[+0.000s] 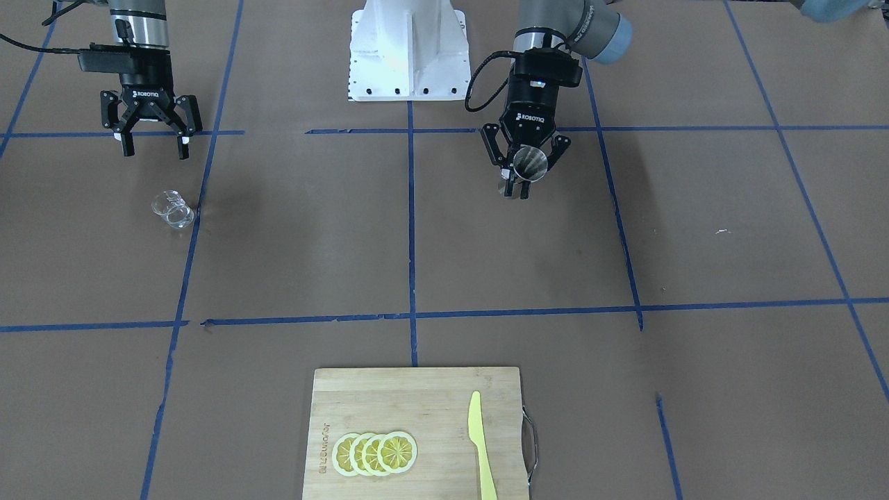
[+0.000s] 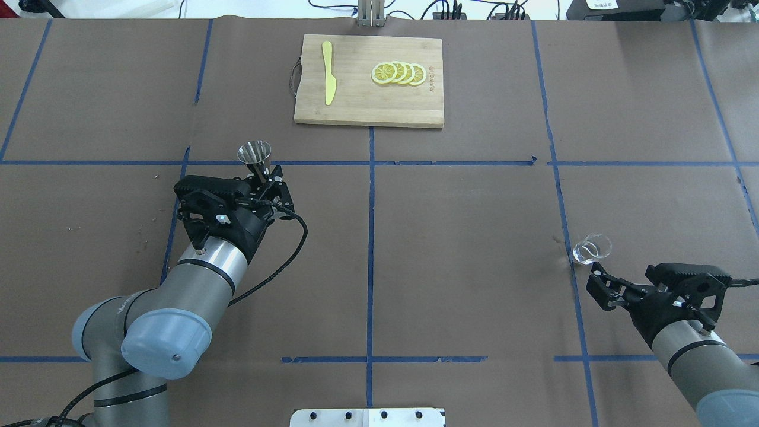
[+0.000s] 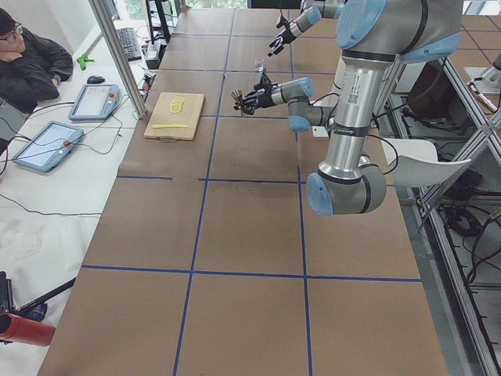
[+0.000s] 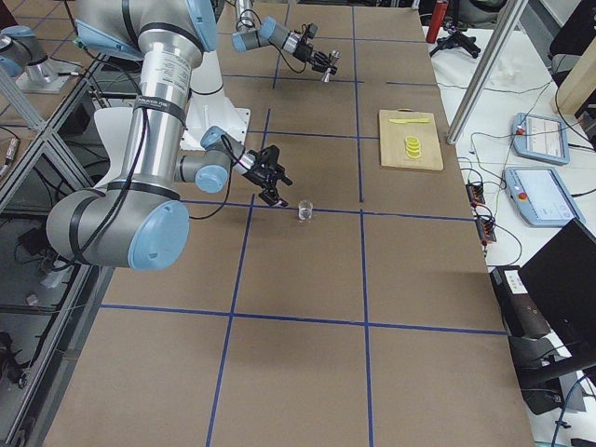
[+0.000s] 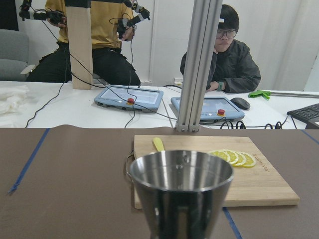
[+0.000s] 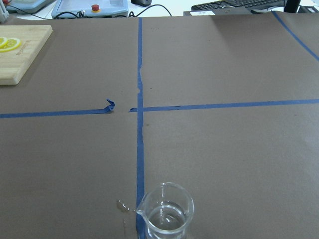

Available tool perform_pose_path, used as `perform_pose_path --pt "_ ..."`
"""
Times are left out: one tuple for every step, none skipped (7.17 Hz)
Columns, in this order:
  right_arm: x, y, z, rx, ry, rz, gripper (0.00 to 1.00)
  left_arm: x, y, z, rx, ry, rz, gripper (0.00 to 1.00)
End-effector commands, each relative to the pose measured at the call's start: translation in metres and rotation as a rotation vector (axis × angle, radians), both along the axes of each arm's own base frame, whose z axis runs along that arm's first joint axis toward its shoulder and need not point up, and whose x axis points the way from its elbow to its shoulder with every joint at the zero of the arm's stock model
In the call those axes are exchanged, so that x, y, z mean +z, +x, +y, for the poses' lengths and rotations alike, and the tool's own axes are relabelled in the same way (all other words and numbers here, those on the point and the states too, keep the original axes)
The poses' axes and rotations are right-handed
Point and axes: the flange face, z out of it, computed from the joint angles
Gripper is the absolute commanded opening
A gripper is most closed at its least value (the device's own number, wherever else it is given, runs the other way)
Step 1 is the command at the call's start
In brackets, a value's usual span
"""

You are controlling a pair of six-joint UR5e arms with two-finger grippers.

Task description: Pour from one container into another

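Observation:
I need to grab the cup by its body below the cup's rim (image 6: 167, 221) with my right gripper next, so that the clear measuring cup's spout (image 6: 141, 210) stays free to pour.
The steel jigger (image 1: 531, 165) is held off the table by its lower half, wide mouth up, with my left gripper (image 1: 521, 182) shut on it. Seen from overhead, the jigger (image 2: 256, 155) sticks out past the gripper (image 2: 265, 177); in the left wrist view its rim (image 5: 182, 172) fills the bottom centre. The clear measuring cup (image 1: 172, 208) stands upright on the table beside a blue tape line and seems to hold some clear liquid (image 6: 166, 219). My right gripper (image 1: 155, 149) hangs open just behind the cup (image 2: 591, 249), apart from it, with nothing between its fingers.
A wooden cutting board (image 1: 417, 403) with several lemon slices (image 1: 375, 453) and a yellow knife (image 1: 480, 444) lies at the table's far middle edge. The white robot base (image 1: 406, 48) sits between the arms. Operators sit beyond the board.

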Motion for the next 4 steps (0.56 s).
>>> perform_pose_path --pt "0.015 -0.019 0.004 0.049 0.103 0.035 1.0 -0.001 0.002 0.0 0.01 0.002 -0.004 0.0" --pt "0.017 -0.038 0.004 0.073 0.142 0.031 1.0 0.0 0.001 0.0 0.01 0.001 -0.005 0.0" --pt "0.026 -0.051 0.002 0.09 0.164 0.044 1.0 0.001 0.002 0.0 0.01 0.0 -0.007 0.0" --pt "0.029 -0.051 0.0 0.103 0.182 0.055 1.0 0.002 0.002 0.0 0.01 0.001 -0.012 0.0"
